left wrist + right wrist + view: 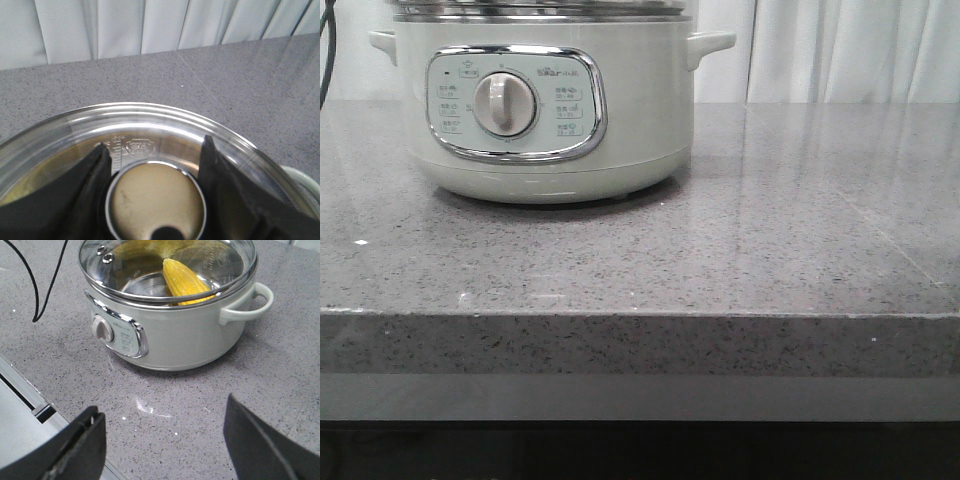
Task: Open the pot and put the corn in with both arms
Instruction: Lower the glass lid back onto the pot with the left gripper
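The glass lid has its steel edge (pixel 540 6) just above the pot's top rim (pixel 540 18). It is too early for my left gripper to let go, as the lid would drop onto the pot.
The pale cream-green pot (pixel 640 130) stands at the back left of the grey counter, its dial facing me. The right wrist view shows the pot (pixel 180 340) with its glass lid (pixel 100 265) held just above it. The yellow corn (pixel 182 282) lies inside, seen through the glass. My left gripper (pixel 155 144) is above the lid (pixel 150 117), its fingers (pixel 95 175) close against both sides of the round lid knob (pixel 157 200). My right gripper (pixel 162 407) is open and empty over the bare counter in front of the pot. Neither gripper shows in the front view.
A black cable (pixel 37 305) hangs in a loop in the air beside the pot. The counter's front edge (pixel 640 315) runs across the front view. A pale curtain (pixel 850 50) hangs behind the counter. The pot's side handle (pixel 250 302) sticks out on the right.
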